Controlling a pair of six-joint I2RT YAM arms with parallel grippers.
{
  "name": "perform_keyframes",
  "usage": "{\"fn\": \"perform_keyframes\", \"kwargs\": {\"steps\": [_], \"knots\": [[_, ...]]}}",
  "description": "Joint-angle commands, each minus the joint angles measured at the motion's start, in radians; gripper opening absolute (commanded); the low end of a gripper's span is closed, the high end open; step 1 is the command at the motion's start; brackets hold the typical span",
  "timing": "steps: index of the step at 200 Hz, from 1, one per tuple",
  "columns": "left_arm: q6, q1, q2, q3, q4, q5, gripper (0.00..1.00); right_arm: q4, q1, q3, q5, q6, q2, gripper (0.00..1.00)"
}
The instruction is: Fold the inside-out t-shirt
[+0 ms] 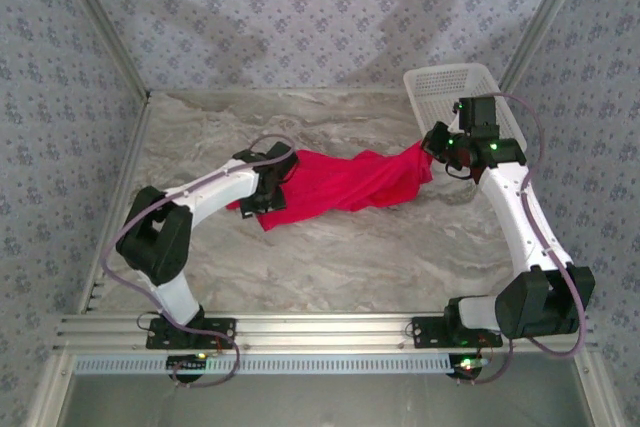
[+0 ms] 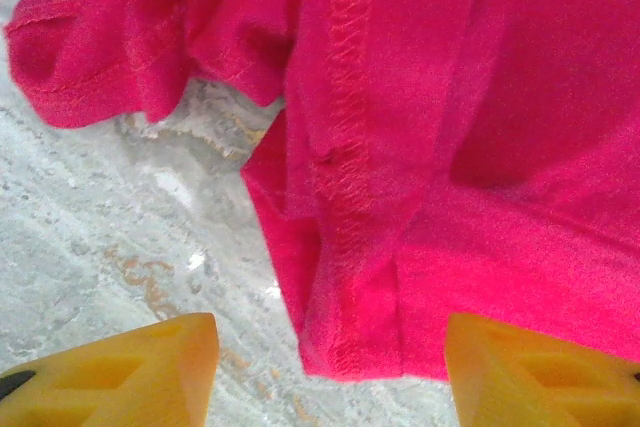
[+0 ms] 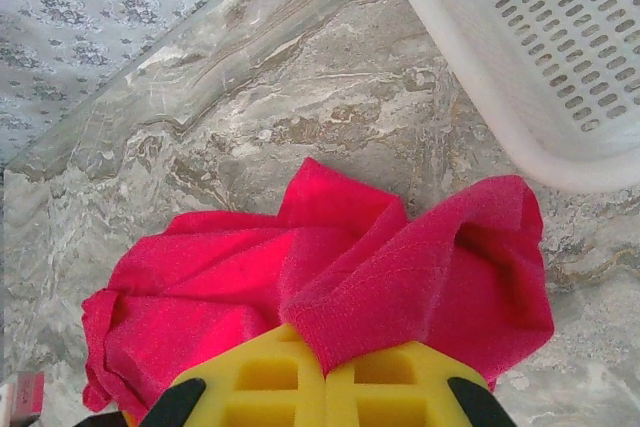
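My left gripper is to grab the t-shirt's hemmed corner at the overlock seam next. That will stretch the inside-out t-shirt (image 1: 345, 185) flat for folding.
The inside-out t-shirt (image 1: 345, 185), plain red, lies bunched and twisted across the middle of the marble table. My right gripper (image 1: 432, 147) is at its right end, lifted high; the yellow jaws are shut on a fold of the red cloth (image 3: 400, 277). My left gripper (image 1: 268, 195) hovers low over the shirt's left end. Its yellow fingers (image 2: 150, 367) stand apart, a hemmed corner of the t-shirt (image 2: 370, 327) lies on the table between them, untouched. An overlock seam (image 2: 345, 97) runs up the cloth.
A white plastic mesh basket (image 1: 440, 87) sits at the back right, right behind the right gripper; its rim (image 3: 500, 97) is close to the held cloth. Patterned walls close the table at back and sides. Bare marble (image 1: 350, 257) lies in front of the shirt.
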Motion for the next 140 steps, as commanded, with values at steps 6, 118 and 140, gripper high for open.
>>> {"fn": "perform_keyframes", "kwargs": {"steps": [6,118,140], "knots": [[-0.023,-0.001,0.07,0.053,-0.024,-0.016,0.61,0.011,0.004,0.01,-0.016,-0.009,-0.01,0.0],[0.07,0.038,-0.033,0.138,-0.187,-0.164,0.0,-0.046,-0.022,0.046,-0.028,-0.029,-0.014,0.0],[0.145,0.09,-0.14,0.202,-0.167,-0.08,0.0,-0.081,-0.027,0.097,-0.02,-0.037,-0.012,0.0]]}}
